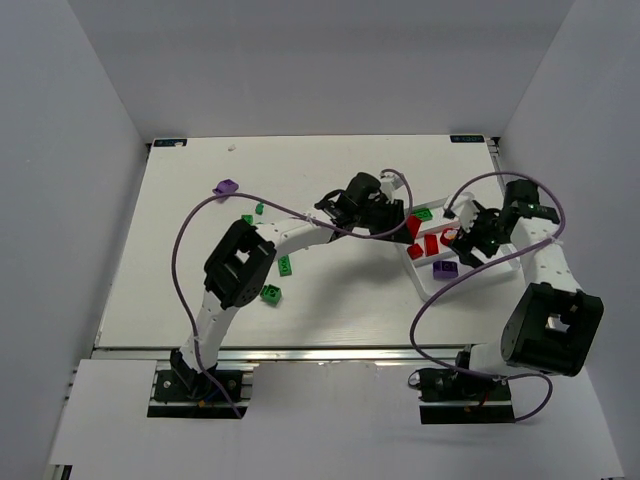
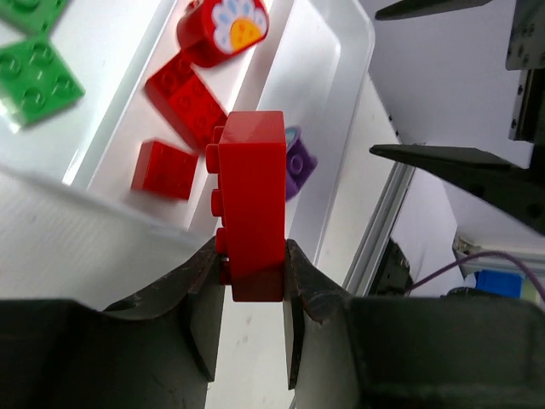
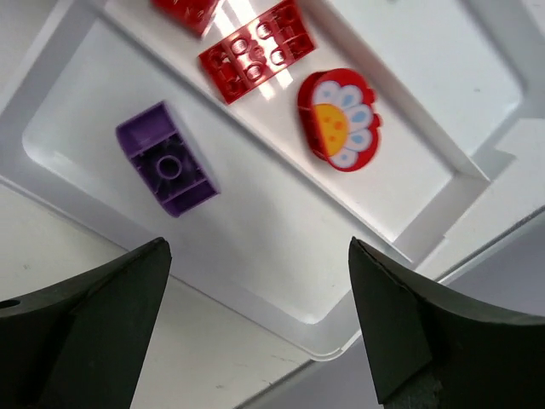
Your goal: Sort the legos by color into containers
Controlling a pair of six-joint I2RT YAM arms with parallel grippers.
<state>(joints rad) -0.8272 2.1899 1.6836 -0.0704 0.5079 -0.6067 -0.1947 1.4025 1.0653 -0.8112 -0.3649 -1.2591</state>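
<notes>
The red lego hangs above the tray's near rim, short of the tray's middle section. It stays in my left gripper for now, which should first go down about 5 cm and about 5 cm to the right, over that section, before letting go.
My left gripper (image 2: 251,256) is shut on a red lego (image 2: 251,204) and holds it above the near end of the white tray (image 2: 334,81); from above it is over the tray's left end (image 1: 400,222). The tray's middle compartment holds two red legos (image 2: 186,95) and a red round flower piece (image 2: 223,25). One compartment holds green legos (image 2: 36,81), the other a purple lego (image 2: 298,162). My right gripper (image 3: 260,281) is open and empty above the purple compartment, near the purple lego (image 3: 166,158).
Loose legos lie on the table left of the tray: a purple one (image 1: 225,186) and several green ones (image 1: 285,265), (image 1: 271,294), (image 1: 259,208). The tray (image 1: 490,268) sits slanted at the table's right. Purple cables arch over both arms.
</notes>
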